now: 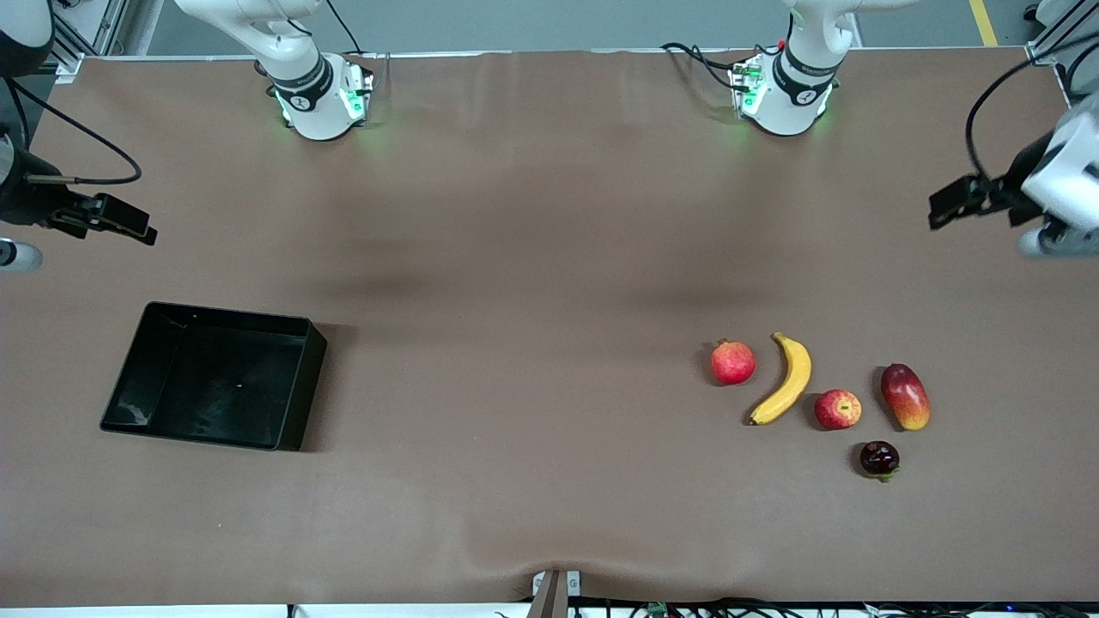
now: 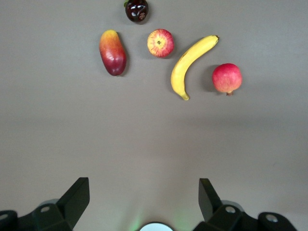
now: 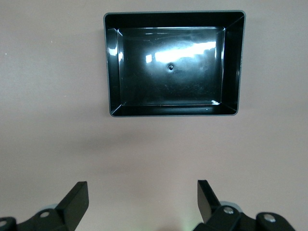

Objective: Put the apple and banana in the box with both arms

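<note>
The robot's left gripper will next grab the apple [image 1: 838, 408] by the apple's round sides to put it in the black box [image 1: 215, 375].
The apple [image 1: 838, 408], red with yellow streaks, lies on the table toward the left arm's end, and the left wrist view shows the apple [image 2: 160, 43] too. Beside it curves the yellow banana [image 1: 786, 379], also in that view as the banana [image 2: 190, 65]. The black box [image 1: 215, 375] stands empty toward the right arm's end. My left gripper [image 2: 144, 185] hangs open over bare table, apart from the fruits. My right gripper [image 3: 143, 187] hangs open over bare table short of the box [image 3: 111, 67]. Neither holds anything.
A pinkish-red round fruit [image 1: 732, 362] lies beside the banana. A red-and-yellow mango-like fruit [image 1: 905, 396] and a small dark fruit [image 1: 879, 458] lie close to the apple. Bare brown tabletop [image 1: 515, 369] stretches between the fruits and the box.
</note>
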You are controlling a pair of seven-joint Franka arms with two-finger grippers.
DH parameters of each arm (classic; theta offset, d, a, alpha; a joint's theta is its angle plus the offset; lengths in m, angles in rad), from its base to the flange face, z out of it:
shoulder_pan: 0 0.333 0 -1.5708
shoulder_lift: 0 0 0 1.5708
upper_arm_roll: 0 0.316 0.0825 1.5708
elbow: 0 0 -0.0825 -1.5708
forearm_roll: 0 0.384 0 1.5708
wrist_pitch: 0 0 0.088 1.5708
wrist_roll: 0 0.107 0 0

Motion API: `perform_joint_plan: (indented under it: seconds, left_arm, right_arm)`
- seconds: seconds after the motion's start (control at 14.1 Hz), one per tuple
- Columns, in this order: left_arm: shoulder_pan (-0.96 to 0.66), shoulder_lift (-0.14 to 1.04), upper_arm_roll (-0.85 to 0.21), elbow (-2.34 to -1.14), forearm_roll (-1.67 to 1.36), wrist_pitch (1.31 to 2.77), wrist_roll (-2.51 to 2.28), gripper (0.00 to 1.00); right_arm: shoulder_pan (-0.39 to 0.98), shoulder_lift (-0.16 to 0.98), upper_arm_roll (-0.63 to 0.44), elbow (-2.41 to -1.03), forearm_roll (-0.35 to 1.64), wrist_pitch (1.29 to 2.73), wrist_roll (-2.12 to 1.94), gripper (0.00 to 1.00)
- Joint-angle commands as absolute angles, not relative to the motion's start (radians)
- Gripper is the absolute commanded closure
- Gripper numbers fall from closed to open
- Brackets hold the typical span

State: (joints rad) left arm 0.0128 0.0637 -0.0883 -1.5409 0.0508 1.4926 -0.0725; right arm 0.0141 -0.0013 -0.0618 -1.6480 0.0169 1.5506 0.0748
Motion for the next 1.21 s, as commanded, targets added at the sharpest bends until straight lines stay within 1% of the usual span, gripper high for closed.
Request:
perform_joint_plan:
  seconds: [0.0, 0.21, 0.36, 0.5, 0.71, 0.85, 1.0, 1.14]
  left_arm:
    - [0.014, 0.103, -0.089, -1.630, 0.034, 1.627, -0.074, 0.00]
    - [0.014, 0.139, -0.089, -1.753, 0.037, 1.831, -0.096, 0.00]
    - [0.014, 0.208, -0.089, -1.772, 0.040, 1.916, -0.103, 0.00]
    - [0.014, 0.280, -0.089, -1.772, 0.040, 1.995, -0.109, 0.00]
    - [0.015, 0.389, -0.089, -1.758, 0.037, 2.153, -0.156, 0.00]
    - [0.012, 0.472, -0.087, -1.724, 0.041, 2.239, -0.250, 0.00]
    - [0.008, 0.567, -0.086, -1.652, 0.044, 2.252, -0.291, 0.00]
    - [0.006, 0.626, -0.083, -1.617, 0.046, 2.258, -0.291, 0.00]
  right_arm:
    - [0.008, 0.009, -0.058, -1.651, 0.003, 1.565, 0.083, 0.00]
    - [-0.011, 0.038, -0.058, -1.657, 0.003, 1.592, 0.080, 0.00]
    - [-0.018, 0.040, -0.061, -1.683, 0.002, 1.641, 0.040, 0.00]
    - [-0.055, 0.063, -0.061, -1.698, 0.002, 1.698, -0.032, 0.00]
    - [-0.098, 0.119, -0.061, -1.698, 0.002, 1.750, -0.089, 0.00]
    - [-0.126, 0.164, -0.061, -1.700, 0.002, 1.793, -0.109, 0.00]
    - [-0.169, 0.224, -0.061, -1.703, 0.002, 1.854, -0.149, 0.00]
    - [-0.207, 0.282, -0.061, -1.703, 0.002, 1.911, -0.195, 0.00]
